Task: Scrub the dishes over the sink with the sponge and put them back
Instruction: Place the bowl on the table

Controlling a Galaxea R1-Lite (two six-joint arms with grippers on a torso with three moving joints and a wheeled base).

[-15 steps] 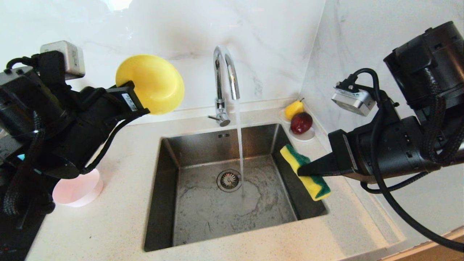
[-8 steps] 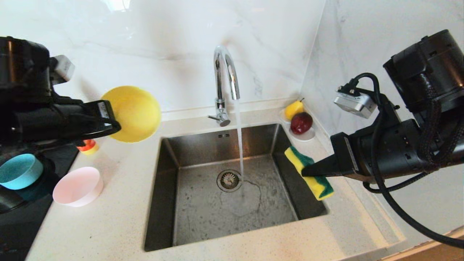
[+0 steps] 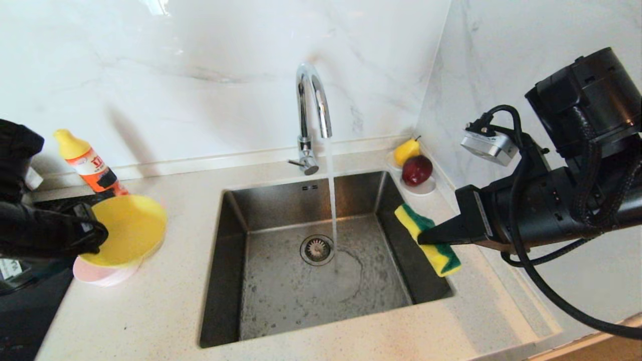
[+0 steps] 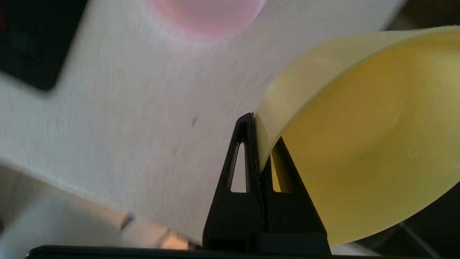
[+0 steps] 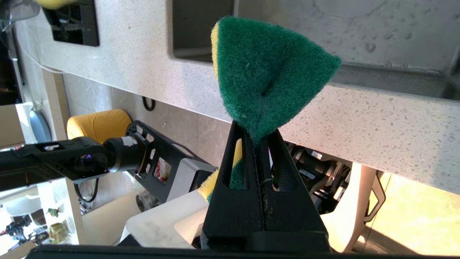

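Observation:
My left gripper holds the yellow bowl (image 3: 121, 264), which still hangs above the counter, so it's too early to let go. It should keep its hold and lower the bowl about 14 cm first, until the yellow bowl stands on the counter.
My left gripper (image 3: 95, 234) is shut on the rim of the yellow bowl (image 3: 128, 228), one finger inside and one outside. It holds the bowl mouth-up, low over the counter at the left, just above the pale pink bowl (image 3: 103, 277). In the left wrist view the gripper (image 4: 256, 122) pinches the yellow bowl (image 4: 359, 144), with the pink bowl (image 4: 205, 14) beyond it. My right gripper (image 3: 424, 235) is shut on the yellow and green sponge (image 3: 442, 258) above the right edge of the steel sink (image 3: 281, 296). In the right wrist view the gripper (image 5: 256, 135) squeezes the sponge (image 5: 266, 68).
Water runs from the chrome faucet (image 3: 312, 100) into the basin near the drain (image 3: 317, 249). An orange detergent bottle (image 3: 90, 163) stands at the back left. A white saucer (image 3: 426, 188) with fruit sits in the back right corner. A black cooktop (image 3: 25, 311) borders the counter's left edge.
My left arm has swung the yellow bowl down and to the left, from high beside the faucet to just over the pink bowl, and turned it mouth-up. The right arm has barely moved.

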